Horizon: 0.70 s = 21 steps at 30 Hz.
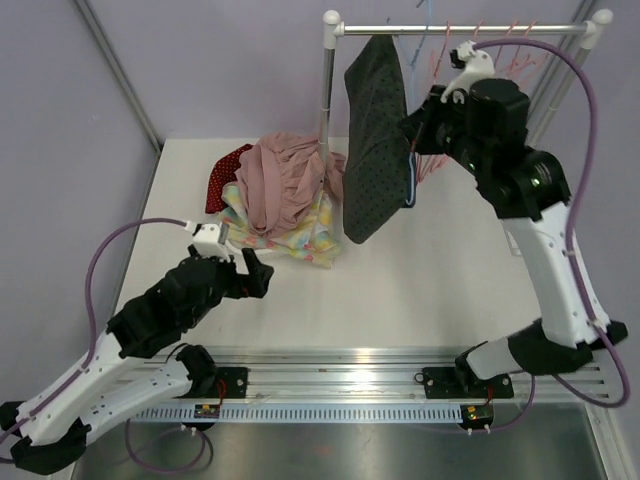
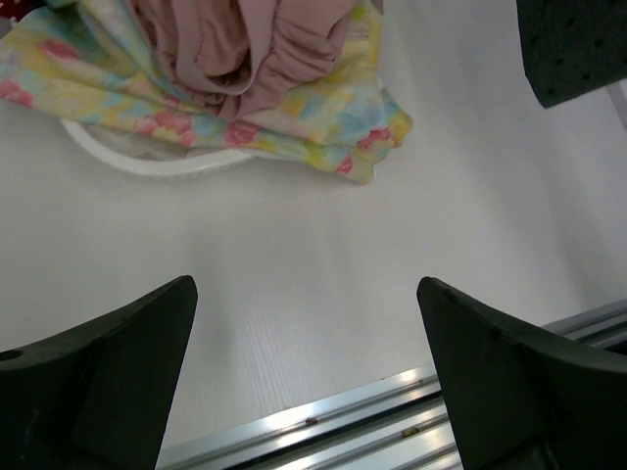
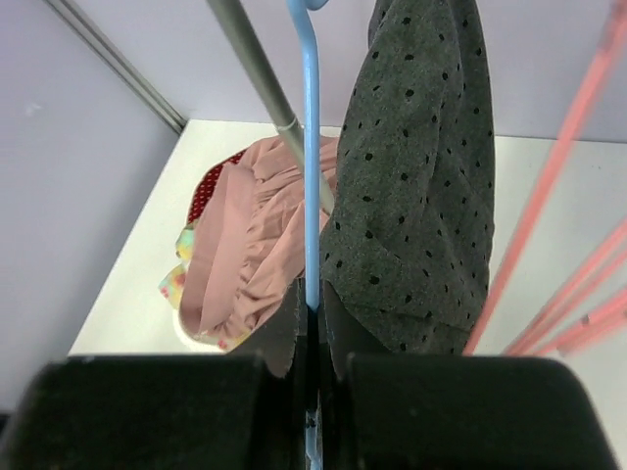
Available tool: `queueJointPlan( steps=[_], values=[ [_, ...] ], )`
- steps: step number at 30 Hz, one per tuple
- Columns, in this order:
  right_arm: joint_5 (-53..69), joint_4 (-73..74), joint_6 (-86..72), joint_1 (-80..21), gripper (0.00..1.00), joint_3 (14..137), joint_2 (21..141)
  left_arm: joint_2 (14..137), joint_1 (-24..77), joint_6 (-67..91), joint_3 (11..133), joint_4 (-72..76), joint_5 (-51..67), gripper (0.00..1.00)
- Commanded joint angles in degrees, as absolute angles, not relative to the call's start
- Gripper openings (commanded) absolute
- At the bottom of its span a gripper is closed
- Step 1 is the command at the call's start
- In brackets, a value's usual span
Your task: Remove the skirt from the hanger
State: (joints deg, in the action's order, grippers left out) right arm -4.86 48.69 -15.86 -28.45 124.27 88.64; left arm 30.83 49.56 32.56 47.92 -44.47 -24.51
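I will next grab the skirt's [image 1: 375,140] loose lower part near the hem [image 1: 367,214] with my left gripper, to pull the skirt off the held hanger.
The skirt [image 1: 375,140], dark grey with black dots, hangs from a blue hanger [image 3: 312,147] near the left end of the rail [image 1: 460,28]. My right gripper [image 1: 418,135] is raised beside the skirt's right edge. In the right wrist view the right gripper [image 3: 313,304] is shut on the blue hanger's bar, with the skirt [image 3: 421,186] draped just to the right of it. My left gripper [image 1: 245,262] is open and empty, low over the table in front of the clothes pile. The left wrist view shows the left gripper [image 2: 306,294] over bare table, and the skirt's hem [image 2: 578,49] at top right.
A pile of clothes [image 1: 280,200], pink on top of floral fabric, lies in a white basket [image 2: 147,162] at the back left. Several pink hangers [image 1: 500,45] hang on the rail to the right. The rail's upright post [image 1: 325,90] stands at the pile's right side.
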Motion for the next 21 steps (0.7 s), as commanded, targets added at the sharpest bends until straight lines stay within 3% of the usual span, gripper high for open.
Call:
queueJointPlan(
  steps=[1, 5, 10, 17, 21],
  values=[
    [-2.82, 40.70, -19.24, -28.74, 0.00, 114.64, 76.04, 38.74, 49.92, 24.64, 48.16, -27.54, -13.15, 0.99],
    [-0.62, 39.90, -21.88, -28.74, 0.00, 102.69, 69.79, 49.11, 51.59, 18.38, 49.91, -4.99, -1.08, 0.99],
    [1.41, 42.09, -23.47, -28.74, 0.00, 97.56, 63.99, 61.76, 57.27, 15.48, 58.44, 6.31, 12.03, 0.99],
    [0.26, 47.02, -22.06, -28.74, 0.00, 98.79, 60.47, 70.30, 69.16, 14.41, 62.67, 13.00, 11.17, 0.99],
    [0.44, 47.90, -22.58, -28.83, 0.00, 99.93, 60.38, 73.81, 76.28, 12.40, 63.72, 13.63, 2.15, 0.99]
  ],
)
